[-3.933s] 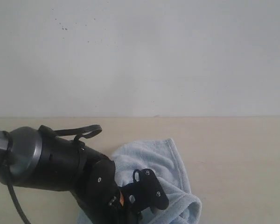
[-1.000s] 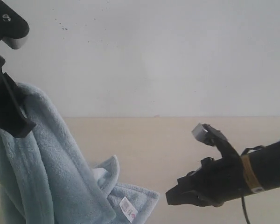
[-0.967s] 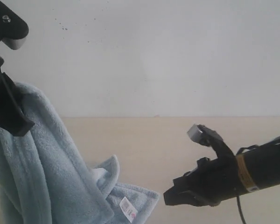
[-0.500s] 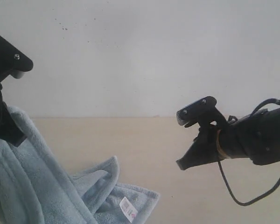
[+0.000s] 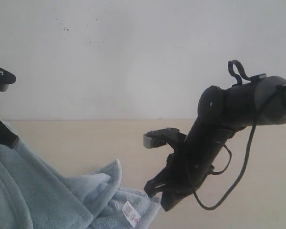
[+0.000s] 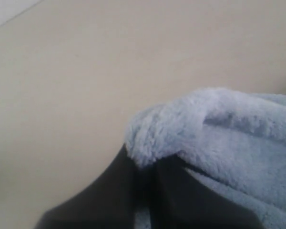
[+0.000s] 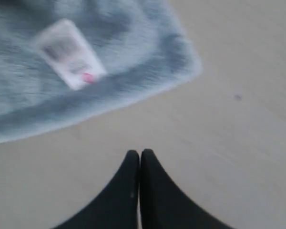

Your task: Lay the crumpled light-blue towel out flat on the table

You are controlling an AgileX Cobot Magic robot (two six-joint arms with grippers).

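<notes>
Next, my right gripper grabs the light-blue towel (image 5: 62,195) by its hemmed corner with the white tag to spread it flat.
The light-blue towel (image 5: 47,195) hangs from the far left edge of the exterior view and trails onto the beige table (image 5: 133,138), its white tag (image 5: 130,213) showing near the lower corner. My left gripper (image 6: 150,164) is shut on a bunched fold of the towel (image 6: 229,138), held up above the table. My right gripper (image 7: 140,153) is shut and empty, its tips pointing down just above bare table, a short way from the towel's hemmed corner (image 7: 176,62) and tag (image 7: 70,53). In the exterior view the right gripper (image 5: 155,188) hangs beside that corner.
A plain white wall (image 5: 133,57) rises behind the table. A black cable (image 5: 238,162) loops off the right arm. Bare table surface (image 5: 257,200) lies to the right of the towel.
The right arm has swung in from the right and tilted down toward the towel's tagged corner. The left gripper has risen with the towel and then come partway back down, so more cloth rests on the table again.
</notes>
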